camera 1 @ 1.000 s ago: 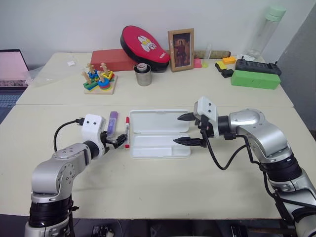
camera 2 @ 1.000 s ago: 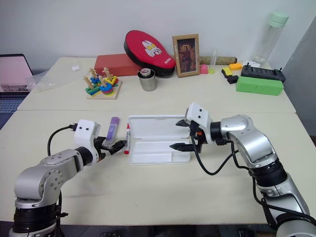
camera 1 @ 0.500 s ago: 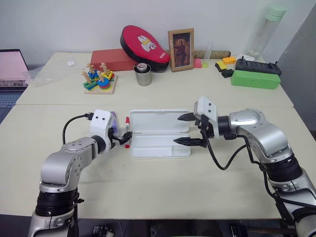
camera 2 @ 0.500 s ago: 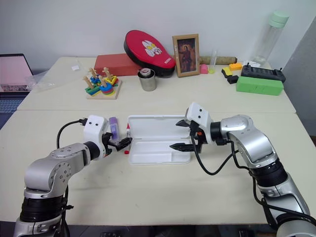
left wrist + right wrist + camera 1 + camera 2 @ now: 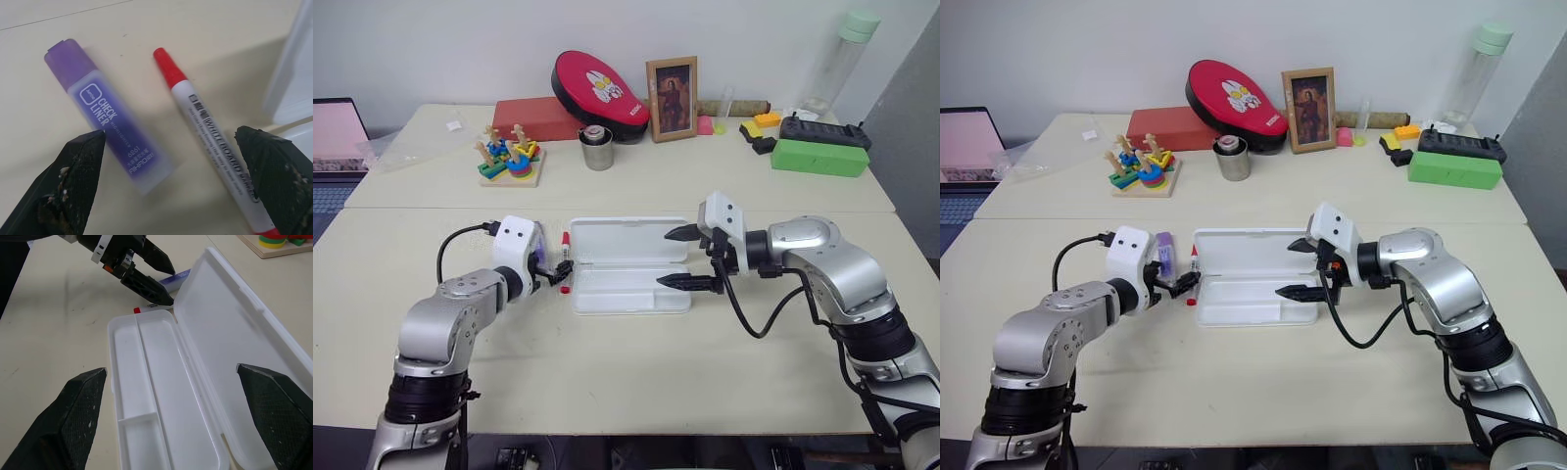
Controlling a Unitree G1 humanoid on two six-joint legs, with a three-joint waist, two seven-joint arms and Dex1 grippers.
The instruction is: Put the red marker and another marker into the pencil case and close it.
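The white marker body [image 5: 215,142] and the purple highlighter [image 5: 115,120] are below the fingers of my left gripper in the left wrist view, so my left gripper needs to go about 3 cm back, toward my base, and about 2 cm lower before it closes on the red-capped marker.
The red marker [image 5: 215,142], white-barrelled with a red cap, lies on the table just left of the open white pencil case [image 5: 626,240]. The purple highlighter [image 5: 115,132] lies beside it, farther from the case. My left gripper [image 5: 560,272] hovers open over the pair, one finger by the highlighter and the other by the marker, touching neither. The case tray [image 5: 146,377] is empty and its lid [image 5: 234,357] is tilted up. Over the case's right end my right gripper [image 5: 664,257] is open and empty, pointing left.
Along the back of the table stand a wooden stacking toy [image 5: 510,157], a metal cup [image 5: 597,149], a red oval padded case [image 5: 599,84], a framed picture [image 5: 672,98], a green box [image 5: 819,157] and a tall bottle [image 5: 847,54]. A laptop [image 5: 335,147] is at far left.
My left arm has edged right toward the case, and its wrist now covers most of the highlighter in the left head view. The right arm and the case have not moved.
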